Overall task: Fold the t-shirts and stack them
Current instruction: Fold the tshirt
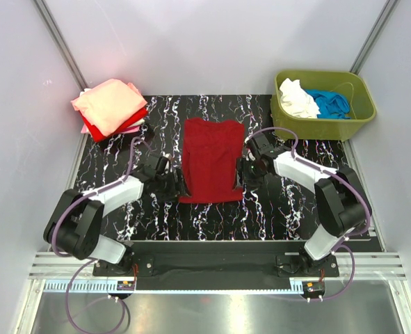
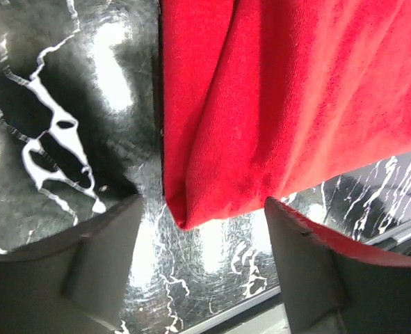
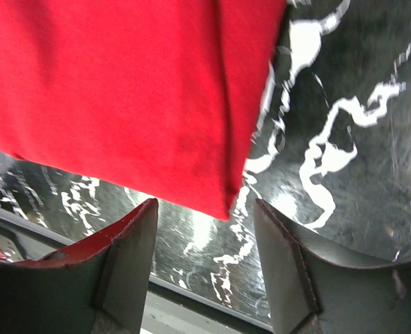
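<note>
I will fold the t-shirt over itself next, so I will grab the dark red t-shirt's near folded corner (image 1: 240, 198) (image 3: 221, 207) with my right gripper, to match the left gripper's corner.
A dark red t-shirt (image 1: 211, 160) lies flat in the middle of the black marbled mat (image 1: 122, 153), in a rough rectangle. My left gripper (image 1: 169, 182) sits at its near left corner. In the left wrist view that gripper (image 2: 204, 257) is open, and the shirt's folded corner (image 2: 212, 139) lies just ahead of the gap, gripped by nothing. My right gripper (image 1: 250, 170) is at the near right corner. It too is open (image 3: 205, 257), with the shirt's corner (image 3: 122, 90) lying loose just beyond its fingers (image 3: 125, 264).
A stack of folded t-shirts (image 1: 110, 106), salmon-pink on top with red and pink below, sits at the mat's back left corner. An olive-green tub (image 1: 355, 118) at the back right holds a white shirt (image 1: 297, 99) and a blue one (image 1: 330, 103). White walls enclose the table.
</note>
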